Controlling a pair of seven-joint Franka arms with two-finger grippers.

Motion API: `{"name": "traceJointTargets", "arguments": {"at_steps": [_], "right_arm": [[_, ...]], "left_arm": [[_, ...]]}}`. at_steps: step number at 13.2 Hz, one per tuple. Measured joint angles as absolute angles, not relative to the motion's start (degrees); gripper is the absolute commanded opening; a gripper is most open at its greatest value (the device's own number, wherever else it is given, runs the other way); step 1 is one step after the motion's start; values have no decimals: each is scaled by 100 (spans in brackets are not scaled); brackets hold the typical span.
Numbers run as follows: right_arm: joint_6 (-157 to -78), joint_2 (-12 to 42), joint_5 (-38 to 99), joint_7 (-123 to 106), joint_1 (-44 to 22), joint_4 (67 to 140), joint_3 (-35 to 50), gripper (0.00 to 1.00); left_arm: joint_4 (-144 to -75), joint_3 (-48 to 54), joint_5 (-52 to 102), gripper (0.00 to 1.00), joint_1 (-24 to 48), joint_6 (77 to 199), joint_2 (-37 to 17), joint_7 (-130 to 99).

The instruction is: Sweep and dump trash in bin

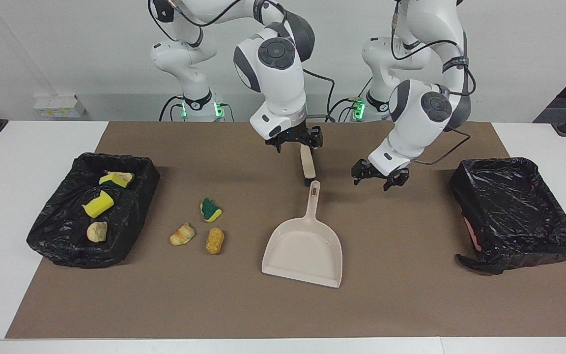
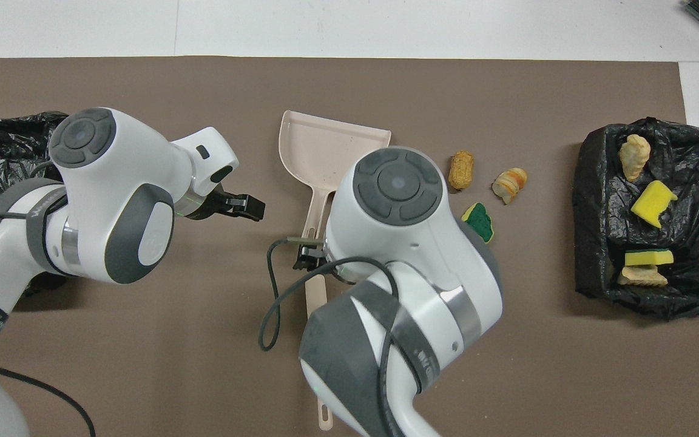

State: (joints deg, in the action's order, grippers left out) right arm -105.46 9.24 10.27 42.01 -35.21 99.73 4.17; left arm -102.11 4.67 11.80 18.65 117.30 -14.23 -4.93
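Note:
The left gripper should next grab the dustpan by its narrow handle to pick it up, because the dustpan's flat pan is far wider than the gripper's fingers open.
Three pieces of trash lie loose on the brown mat: a green-and-yellow sponge, a striped pastry and a golden bread piece. The beige dustpan rests flat beside them, toward the left arm's end, with nothing holding it. My right gripper hangs open and empty over the beige brush handle. My left gripper is open and empty, hovering beside the dustpan's handle.
A black-lined bin at the right arm's end holds yellow sponge chunks and pastry pieces. Another black-lined bin stands at the left arm's end with no trash showing in it. The right arm's wrist hides part of the dustpan handle from overhead.

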Motion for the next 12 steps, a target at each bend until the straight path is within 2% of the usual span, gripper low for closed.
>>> {"name": "traceJointTargets", "arguments": {"at_steps": [3, 5, 7, 9, 12], "right_arm": [[-11447, 243, 1032, 4218, -3829, 11275, 426, 100], [-11622, -11, 1043, 4218, -3896, 11642, 424, 100], [-11954, -45, 1068, 4367, -4105, 11787, 425, 100], [-12228, 17, 1069, 4529, -4326, 11906, 429, 100], [-12291, 134, 1069, 4550, -4390, 11939, 418, 100]], "left_arm": [[-9728, 473, 1189, 100, 2161, 11827, -1863, -882], [-9611, 477, 1189, 100, 2307, 12020, -2059, -1136], [-9529, 481, 1187, 98, 2463, 12132, -2179, -1282], [-9515, 477, 1131, 83, 2606, 12154, -2300, -1440], [-9484, 480, 934, 47, 2764, 12272, -2532, -1738]]}}
